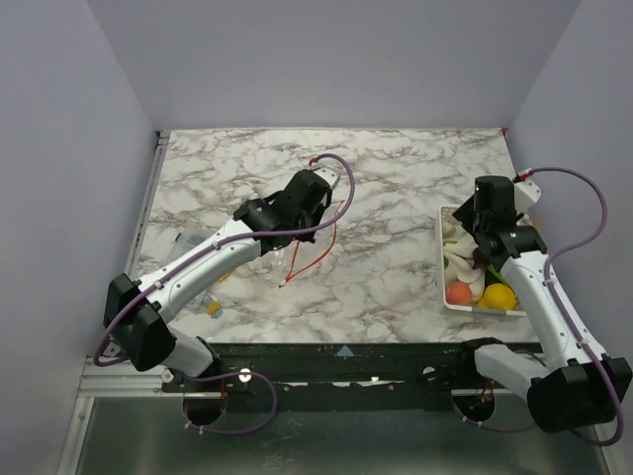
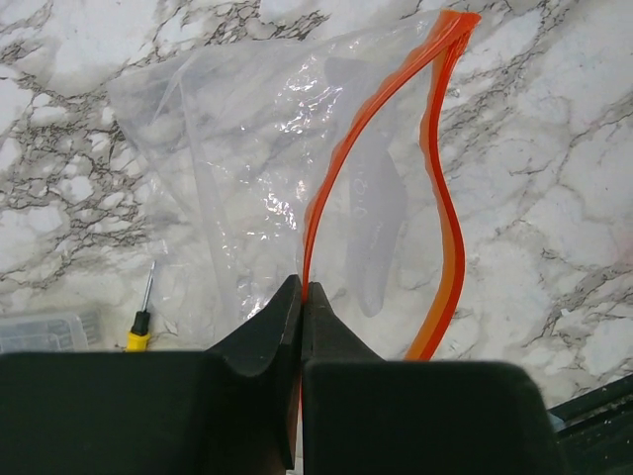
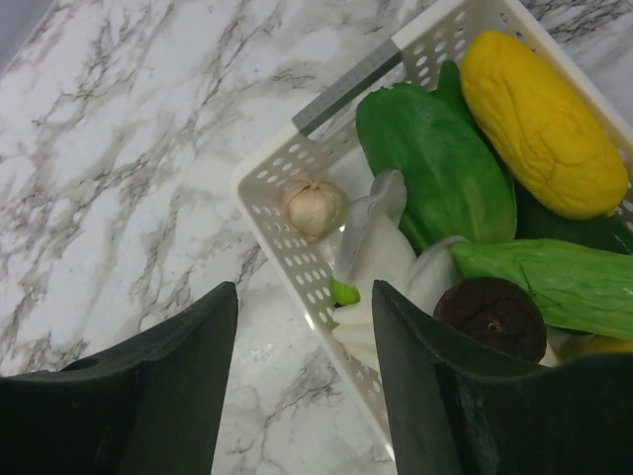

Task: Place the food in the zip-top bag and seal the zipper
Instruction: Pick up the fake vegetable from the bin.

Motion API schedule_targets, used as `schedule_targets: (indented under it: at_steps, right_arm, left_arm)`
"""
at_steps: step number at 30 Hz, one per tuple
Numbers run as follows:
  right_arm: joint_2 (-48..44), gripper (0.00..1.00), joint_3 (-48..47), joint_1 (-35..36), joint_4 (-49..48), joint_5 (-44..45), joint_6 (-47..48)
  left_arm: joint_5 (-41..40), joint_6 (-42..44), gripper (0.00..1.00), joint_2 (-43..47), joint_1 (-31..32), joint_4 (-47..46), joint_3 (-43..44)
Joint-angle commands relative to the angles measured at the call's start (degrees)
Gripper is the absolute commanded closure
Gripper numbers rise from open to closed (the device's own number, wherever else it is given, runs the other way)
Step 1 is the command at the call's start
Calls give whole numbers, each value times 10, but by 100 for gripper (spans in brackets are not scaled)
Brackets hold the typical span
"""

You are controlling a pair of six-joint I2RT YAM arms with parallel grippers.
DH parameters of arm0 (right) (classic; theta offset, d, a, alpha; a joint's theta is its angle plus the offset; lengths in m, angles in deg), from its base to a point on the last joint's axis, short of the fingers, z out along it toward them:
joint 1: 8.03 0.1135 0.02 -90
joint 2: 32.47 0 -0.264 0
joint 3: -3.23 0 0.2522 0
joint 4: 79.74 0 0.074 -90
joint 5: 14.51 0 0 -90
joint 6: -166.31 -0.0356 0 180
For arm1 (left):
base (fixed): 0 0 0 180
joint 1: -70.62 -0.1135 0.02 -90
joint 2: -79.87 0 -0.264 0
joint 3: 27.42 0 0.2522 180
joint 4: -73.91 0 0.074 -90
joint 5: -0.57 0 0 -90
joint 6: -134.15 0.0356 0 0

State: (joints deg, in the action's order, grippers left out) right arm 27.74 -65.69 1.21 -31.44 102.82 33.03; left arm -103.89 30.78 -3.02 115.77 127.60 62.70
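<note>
I need to grab the leafy green by its leaves with my right gripper next. Its white stem will then stay free to face the zip-top bag.
The clear zip-top bag (image 2: 247, 148) lies floppy on the marble table, its mouth gaping. Its red-orange zipper (image 2: 341, 168) splits into two strips. My left gripper (image 2: 303, 287) is shut on the left strip; in the top view it (image 1: 318, 198) holds the bag (image 1: 312, 242) near the table's middle. The food sits in a white slotted tray (image 3: 287, 168): leafy green (image 3: 435, 168) with white stem (image 3: 381, 247), yellow piece (image 3: 539, 124), garlic (image 3: 312, 206), and a peach (image 1: 458, 293). My right gripper (image 3: 305, 297) is open and empty, above the tray's wall (image 1: 442, 259).
A dark brown round piece (image 3: 495, 317) lies in the tray beside the stem. A small yellow-handled screwdriver (image 2: 138, 332) and a clear plastic box (image 2: 49, 332) lie left of the bag. The table's front edge (image 1: 346, 341) runs before the arm bases.
</note>
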Motion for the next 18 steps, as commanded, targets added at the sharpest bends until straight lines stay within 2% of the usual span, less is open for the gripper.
schedule_targets:
  at_steps: [1,7,9,11,13,18]
  right_arm:
    - [42,40,-16,-29,11,4,5]
    - [109,37,-52,-63,2,50,13]
    - [119,36,-54,-104,-3,10,15]
    - [125,34,-54,-116,-13,-15,30]
    - [138,29,-61,-117,-5,-1,37]
    - [156,23,-62,-130,3,-6,57]
  left_arm:
    - [15,-3,100,19,11,-7,-7]
    - [18,-3,100,20,18,-7,-10]
    - [20,-3,100,23,21,-5,-10]
    - [22,-7,100,28,23,-7,-12]
    - [25,-12,100,27,24,-5,-13]
    - [4,-30,100,9,23,47,11]
